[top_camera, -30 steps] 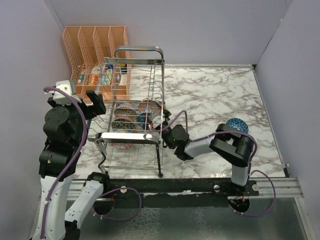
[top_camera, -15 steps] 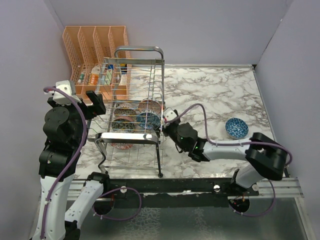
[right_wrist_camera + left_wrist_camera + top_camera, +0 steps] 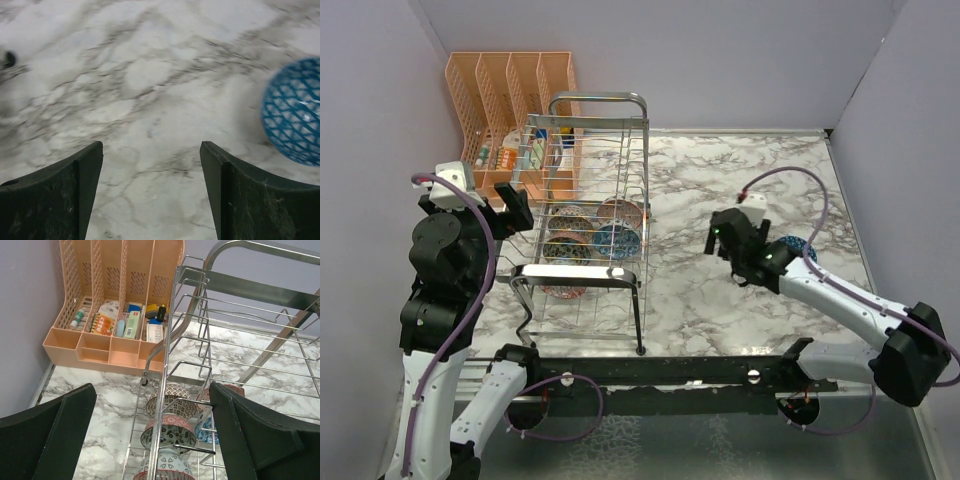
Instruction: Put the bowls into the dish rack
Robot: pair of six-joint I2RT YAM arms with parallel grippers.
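I need to take hold of the blue net-patterned bowl next with my right gripper, by its rim on the side facing away from the dish rack (image 3: 582, 272).
The chrome dish rack (image 3: 582, 272) stands at the left of the marble table and holds several patterned bowls (image 3: 618, 240) on edge. The left wrist view shows a beige bowl (image 3: 172, 401), a black-and-white bowl (image 3: 171, 434) and a blue bowl (image 3: 205, 431) behind the rack's wires (image 3: 176, 315). One blue net-patterned bowl (image 3: 801, 249) (image 3: 293, 119) sits on the table at the right. My right gripper (image 3: 720, 238) (image 3: 151, 144) hangs open and empty over bare marble, just left of that bowl. My left gripper (image 3: 513, 208) (image 3: 151, 386) is open and empty, raised at the rack's left side.
An orange slotted organizer (image 3: 510, 90) (image 3: 115, 300) with small items stands against the back wall, behind the rack. Purple walls close the table on the left, back and right. The right arm's links (image 3: 840, 295) stretch across the near right of the table.
My right arm has drawn back from the rack and swung right across the table to beside the blue bowl, its jaws a little wider. The left arm has not moved.
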